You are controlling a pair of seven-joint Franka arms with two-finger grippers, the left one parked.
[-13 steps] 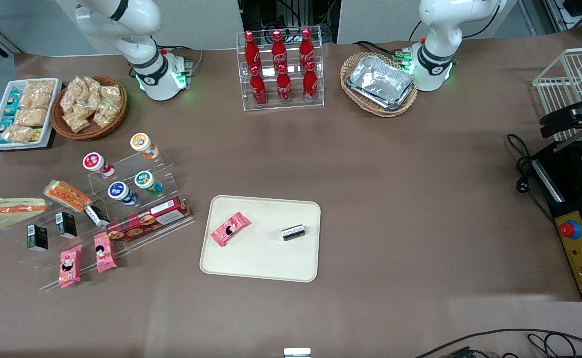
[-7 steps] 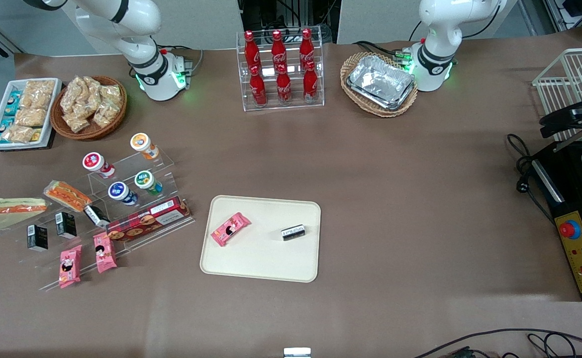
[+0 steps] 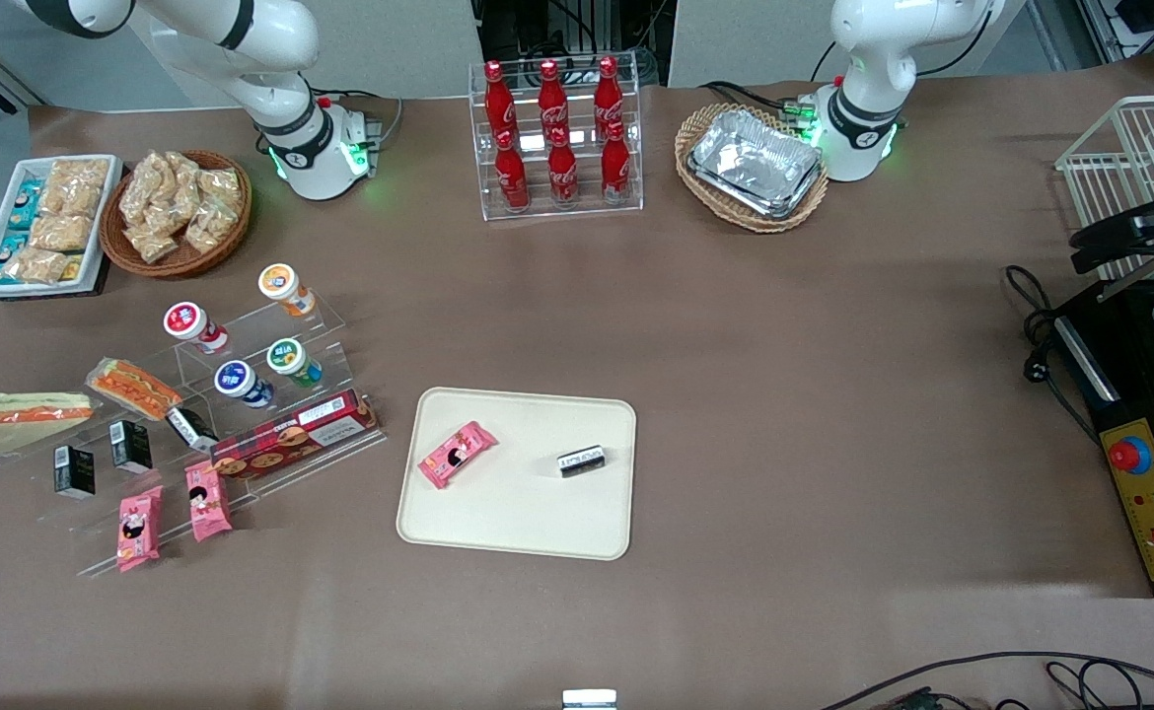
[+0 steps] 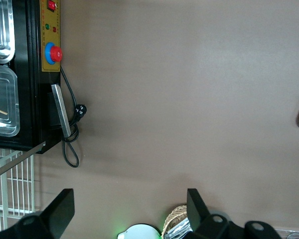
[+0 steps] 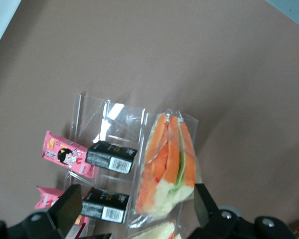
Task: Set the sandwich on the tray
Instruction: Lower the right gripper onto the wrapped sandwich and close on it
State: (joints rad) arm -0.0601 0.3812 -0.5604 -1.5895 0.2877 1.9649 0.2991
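My gripper is to take hold of the sandwich by its wide end next. Then it can place the sandwich on the tray (image 3: 518, 518).
The sandwich (image 3: 20, 414), a long clear-wrapped wedge with pale bread, an orange stripe and green filling, lies at the working arm's end of the table, on the acrylic stand. It also shows in the right wrist view (image 5: 167, 164). My gripper (image 5: 135, 199) is out of the front view. In the wrist view it hangs open and empty well above the sandwich's wide end, with its fingers (image 5: 65, 206) apart. The cream tray (image 3: 518, 518) lies mid-table and holds a pink packet (image 3: 457, 455) and a small black box (image 3: 580, 461).
A stepped acrylic stand (image 3: 271, 320) carries cups, a cookie box (image 3: 293, 434), black boxes (image 5: 112, 157), pink packets (image 5: 65, 155) and a shorter orange sandwich (image 3: 133, 387). A cola rack (image 3: 557, 138), two wicker baskets and a white snack bin (image 3: 44, 222) stand farther from the camera.
The working arm's upper links have shifted along the top edge of the front view. Nothing on the table has moved.
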